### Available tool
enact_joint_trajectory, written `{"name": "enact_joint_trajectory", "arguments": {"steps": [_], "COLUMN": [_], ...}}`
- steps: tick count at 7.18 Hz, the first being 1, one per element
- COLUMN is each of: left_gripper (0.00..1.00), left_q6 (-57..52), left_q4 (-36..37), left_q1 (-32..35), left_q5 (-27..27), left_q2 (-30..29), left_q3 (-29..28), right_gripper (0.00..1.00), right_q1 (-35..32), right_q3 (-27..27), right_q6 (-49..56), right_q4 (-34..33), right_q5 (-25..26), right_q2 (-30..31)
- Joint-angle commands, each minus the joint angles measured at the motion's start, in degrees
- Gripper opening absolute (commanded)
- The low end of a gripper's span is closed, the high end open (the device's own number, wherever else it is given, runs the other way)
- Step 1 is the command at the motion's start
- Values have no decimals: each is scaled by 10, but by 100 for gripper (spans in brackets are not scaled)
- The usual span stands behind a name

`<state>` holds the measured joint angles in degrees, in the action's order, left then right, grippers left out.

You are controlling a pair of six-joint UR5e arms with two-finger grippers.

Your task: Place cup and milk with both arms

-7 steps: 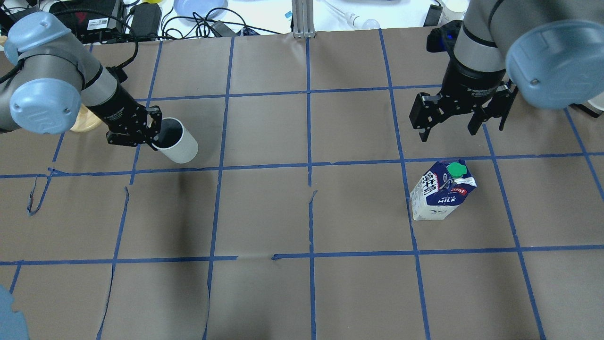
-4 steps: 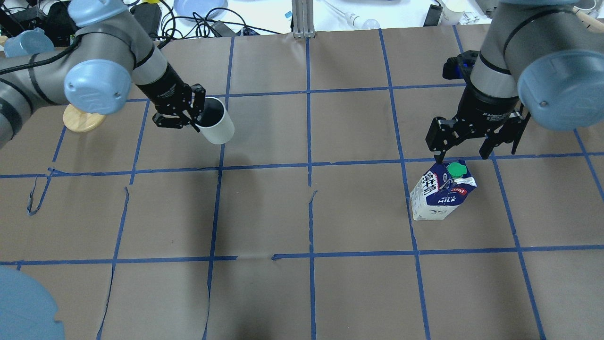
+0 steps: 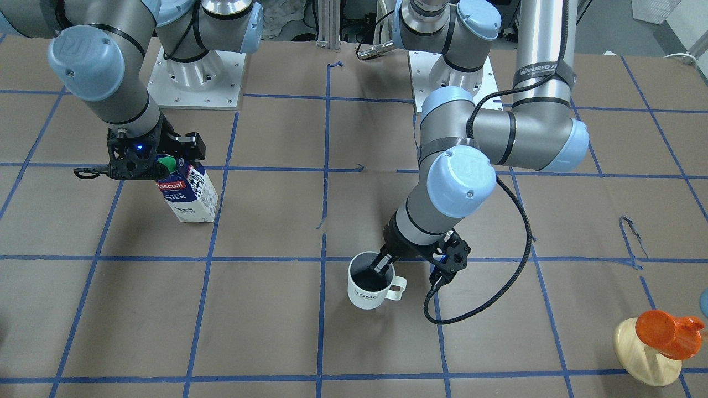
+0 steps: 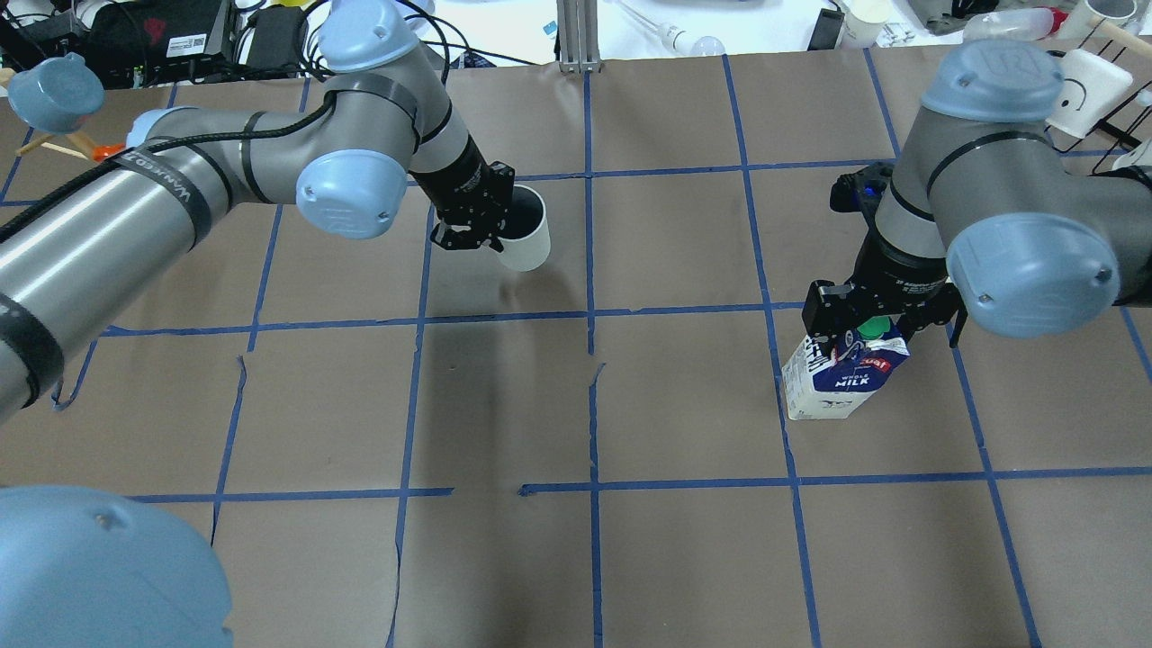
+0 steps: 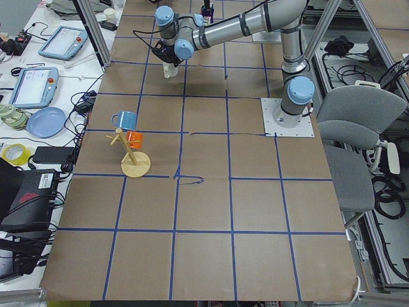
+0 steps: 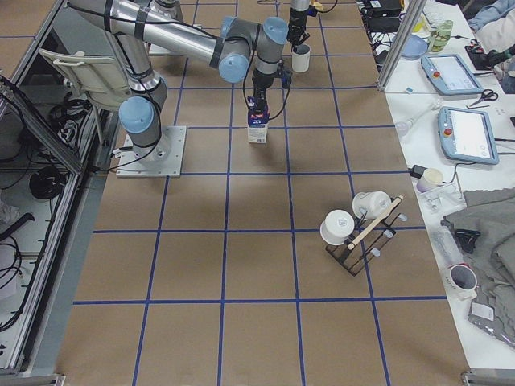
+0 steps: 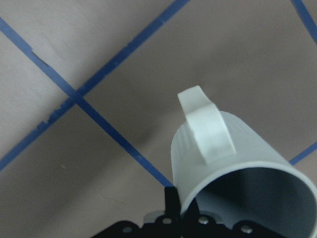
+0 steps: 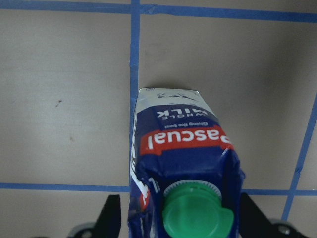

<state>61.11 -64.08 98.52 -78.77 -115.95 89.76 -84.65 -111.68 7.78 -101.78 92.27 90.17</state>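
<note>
The milk should go beside the cup (image 3: 371, 288), so my right gripper should next grab the milk carton by its gable top (image 3: 173, 167).
The white cup (image 4: 529, 236) with a dark inside hangs tilted above the table at the far middle. My left gripper (image 4: 493, 219) is shut on its rim, one finger inside; the front view shows the cup (image 3: 369, 286) with its "HOME" lettering and my left gripper (image 3: 381, 265). In the left wrist view the cup (image 7: 233, 158) has its handle pointing away. The blue and white milk carton (image 4: 841, 378) stands upright at the right. My right gripper (image 4: 877, 322) is open, lowered around its gable top. In the right wrist view its fingers (image 8: 110, 218) flank the milk (image 8: 181, 144) at its green cap.
A wooden stand with an orange cup (image 3: 658, 337) stands at the table's far left corner. A rack with white cups (image 4: 1091, 79) sits at the far right. Cables and devices (image 4: 270, 31) line the far edge.
My left arm has carried the cup to the right, towards the table's middle. My right gripper has come down from behind the milk carton onto its top, still open.
</note>
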Motion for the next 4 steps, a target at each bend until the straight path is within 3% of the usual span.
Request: {"name": "enact_joint_trajectory", "arguments": {"steps": [1, 2, 4], "left_gripper": [0, 0, 0], "left_q6": [68, 94, 122], "left_q4": [10, 11, 11], "left_q1": [32, 46, 58], "left_q5": [2, 2, 4], "left_q2": [-44, -59, -71], "left_q3": [-40, -49, -58], "right_gripper": [46, 30, 19], "right_q1": [-1, 0, -1], "right_q3": [-2, 1, 19], "right_q6": [-5, -5, -5], "right_q4": [-14, -14, -8], "right_q5": [-1, 0, 5], "right_q2": [0, 0, -1]}}
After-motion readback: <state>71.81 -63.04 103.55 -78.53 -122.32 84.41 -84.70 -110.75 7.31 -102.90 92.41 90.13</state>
